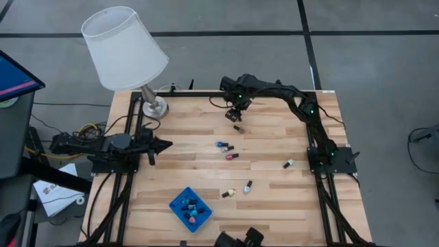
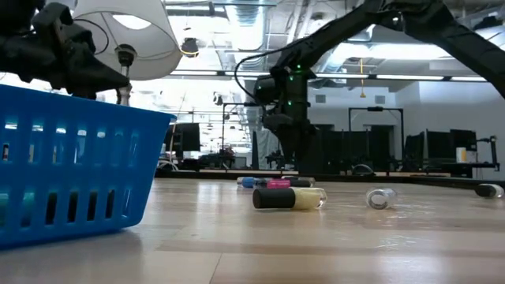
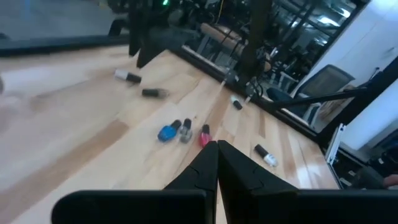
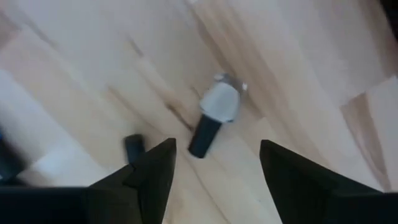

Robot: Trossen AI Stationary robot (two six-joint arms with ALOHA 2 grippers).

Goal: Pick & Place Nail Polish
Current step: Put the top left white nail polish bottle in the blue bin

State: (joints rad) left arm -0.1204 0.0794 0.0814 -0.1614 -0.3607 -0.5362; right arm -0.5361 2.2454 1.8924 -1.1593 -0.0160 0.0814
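My right fingers don't reach the pale bottle's dark cap (image 4: pixel 205 135) and would miss now. They should move down about 5 cm toward the cap first, then close on it.
Small nail polish bottles lie on their sides across the wooden table. A pale one with a dark cap (image 4: pixel 213 117) lies near the far edge (image 1: pixel 238 127). My right gripper (image 4: pixel 214 163) hangs above it, pointing down, open, with a finger on either side and touching nothing. A blue bottle (image 1: pixel 221 145) and a pink bottle (image 1: pixel 232 156) lie mid-table. A yellow one (image 2: pixel 288 197) lies nearer the front. The blue tray (image 1: pixel 191 209) holds several bottles. My left gripper (image 1: pixel 161 144) waits shut at the table's left, above the surface (image 3: pixel 216 149).
A white-shaded lamp (image 1: pixel 127 51) stands at the far left corner on a metal base (image 1: pixel 153 106). A small dark thing (image 4: pixel 132 144) lies next to the pale bottle. Another bottle (image 1: pixel 289 164) lies toward the right edge, and one more (image 1: pixel 247 186) lies near the tray.
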